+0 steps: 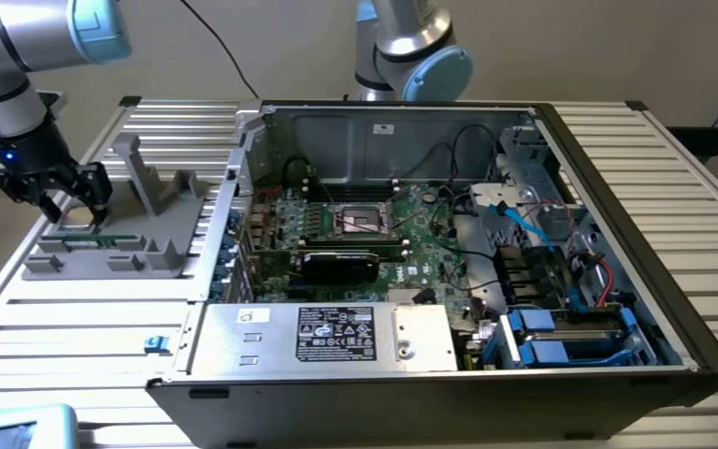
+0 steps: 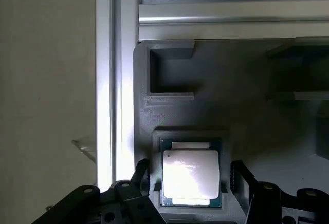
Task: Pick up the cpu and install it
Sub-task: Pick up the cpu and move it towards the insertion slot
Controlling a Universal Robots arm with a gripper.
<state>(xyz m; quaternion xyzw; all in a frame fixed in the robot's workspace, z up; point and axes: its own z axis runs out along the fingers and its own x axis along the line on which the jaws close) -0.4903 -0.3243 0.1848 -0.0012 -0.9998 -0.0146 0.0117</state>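
Note:
The cpu must go in the motherboard's socket (image 1: 362, 220), so my gripper needs to grab its opposite side edges next.
The cpu (image 2: 190, 175), a small square chip with a shiny metal top, lies flat in a recess of the grey holder tray (image 2: 231, 111). My gripper (image 2: 190, 183) stands open around it, one black finger (image 2: 141, 175) on each side, apart from the chip. In the exterior view the gripper (image 1: 70, 208) hangs over the tray (image 1: 122, 238) at the exterior view's left, fingers pointing down at the chip's recess. The motherboard's cpu socket (image 1: 362, 220) sits in the middle of the open computer case (image 1: 609, 187).
A black expansion card (image 1: 337, 265) lies just in front of the socket. A silver power supply box (image 1: 322, 335) with a black label fills the case's near side. Cables and blue drive bays (image 1: 559, 337) crowd the exterior view's right. My arm's base and shoulder stand behind the case.

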